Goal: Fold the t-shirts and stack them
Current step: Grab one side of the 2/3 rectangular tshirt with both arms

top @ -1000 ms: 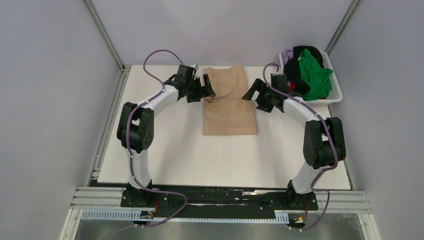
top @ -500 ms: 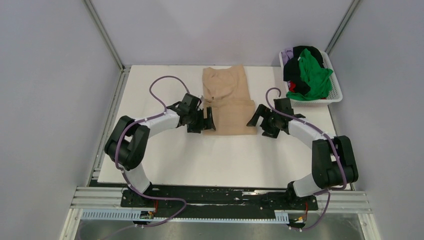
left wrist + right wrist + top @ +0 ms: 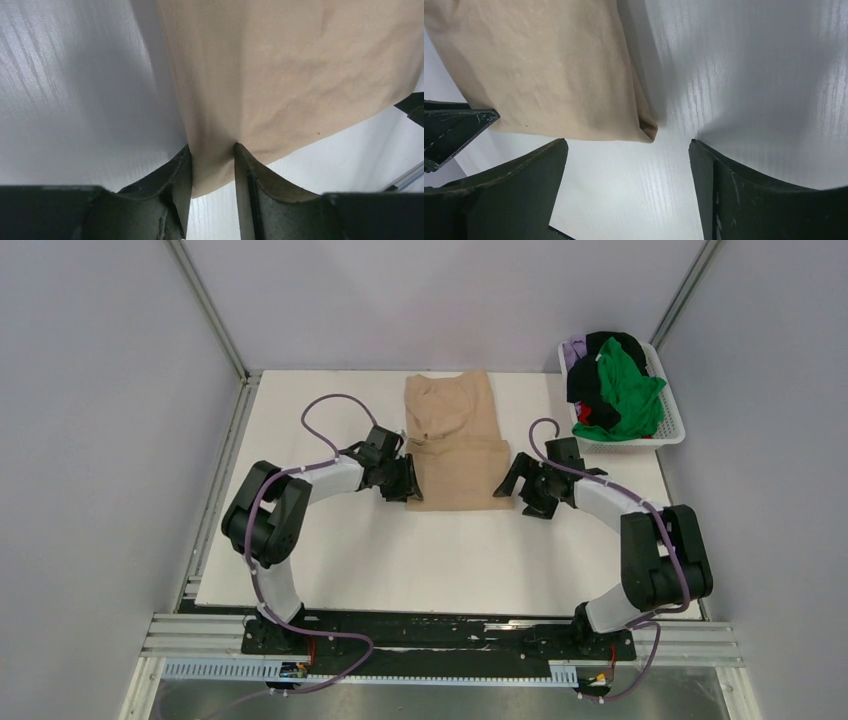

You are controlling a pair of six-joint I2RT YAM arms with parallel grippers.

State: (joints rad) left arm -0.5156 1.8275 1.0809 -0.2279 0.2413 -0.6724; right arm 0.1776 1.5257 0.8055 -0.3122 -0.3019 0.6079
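Observation:
I need to grab the tan-beige t-shirt's free near corner [image 3: 510, 505] [image 3: 642, 131] with my right gripper next, to match my left gripper's corner and fold the t-shirt's near edge over.
A tan-beige t-shirt [image 3: 455, 450] lies folded into a long strip at the middle of the white table [image 3: 430, 560]. My left gripper [image 3: 408, 483] is at the shirt's near left corner, and in the left wrist view [image 3: 213, 150] its jaws are closing on that corner of cloth [image 3: 290, 75] between them. My right gripper [image 3: 510, 483] stands open at the near right corner. In the right wrist view [image 3: 628, 145] that folded corner [image 3: 544, 65] lies just ahead of the gap, touching neither finger. The other t-shirts, green [image 3: 625, 390], black [image 3: 600, 350], red [image 3: 585, 417] and pale purple [image 3: 573, 348], are heaped in a basket.
The white latticed basket [image 3: 672, 420] stands at the table's far right corner. Grey walls close in both sides and the back. Bare white table runs from the shirt's near edge to the arm bases.
Both arms came toward me along the shirt's sides, from its middle to its near corners. The left jaws closed onto the left corner. The right jaws stayed wide.

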